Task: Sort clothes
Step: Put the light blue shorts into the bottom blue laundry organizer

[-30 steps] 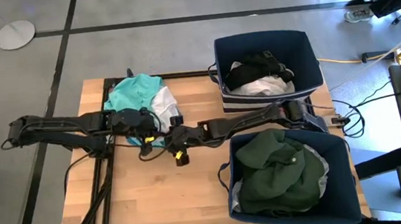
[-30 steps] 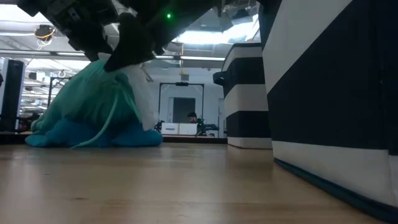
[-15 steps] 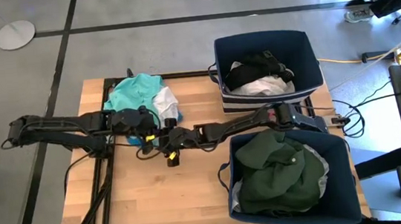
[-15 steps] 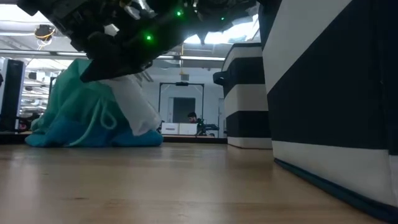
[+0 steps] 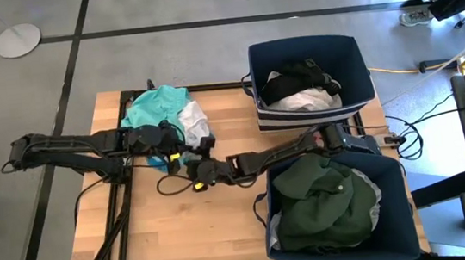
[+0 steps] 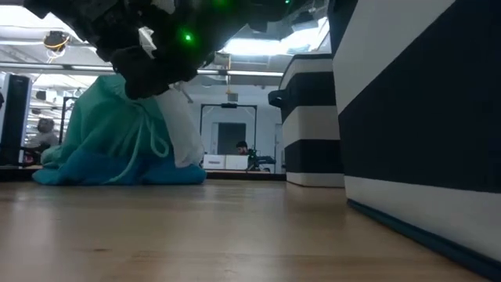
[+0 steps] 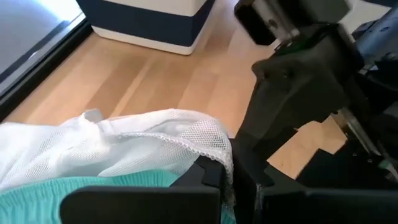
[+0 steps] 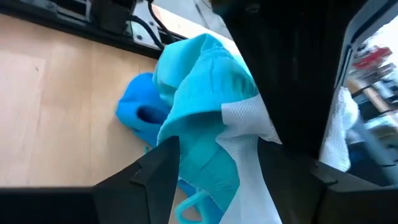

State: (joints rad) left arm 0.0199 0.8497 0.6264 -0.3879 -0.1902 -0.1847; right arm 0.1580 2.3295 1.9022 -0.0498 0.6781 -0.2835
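Note:
The right gripper pinches the teal garment by its fold (image 8: 208,155) beside the white mesh next. Then I sort the garment into the near bin.
A teal and white mesh garment (image 5: 157,110) lies heaped at the table's far left, its blue lower part (image 6: 117,171) on the wood. My left gripper (image 5: 173,145) is shut on it at the heap's near side. My right gripper (image 5: 196,175) is open just near of it. In the right wrist view its fingers stand on either side of the hanging teal and white fabric (image 8: 211,106); I cannot tell whether they touch it. Black and white clothes (image 5: 301,86) lie in the far bin, and a dark green garment (image 5: 322,198) lies in the near bin. My left gripper pinches the white mesh edge together with the teal fabric (image 7: 208,155) between its two fingers. It comes from above and from the table's left. The fabric rises to a peak under the fingers (image 6: 145,74), and the garment's lower part stays on the table.
Two navy and white bins stand at the table's right, one far (image 5: 355,56) and one near (image 5: 402,216). In the low view the near bin's striped wall (image 6: 423,117) fills the right side. Bare wood (image 5: 182,230) lies at the near left. Cables run along the left edge.
My right gripper has gone toward the table's left and near edges, from beside the heap to a spot just near of my left gripper. The teal garment's peak has stayed raised under my left gripper, and its base has stayed on the table.

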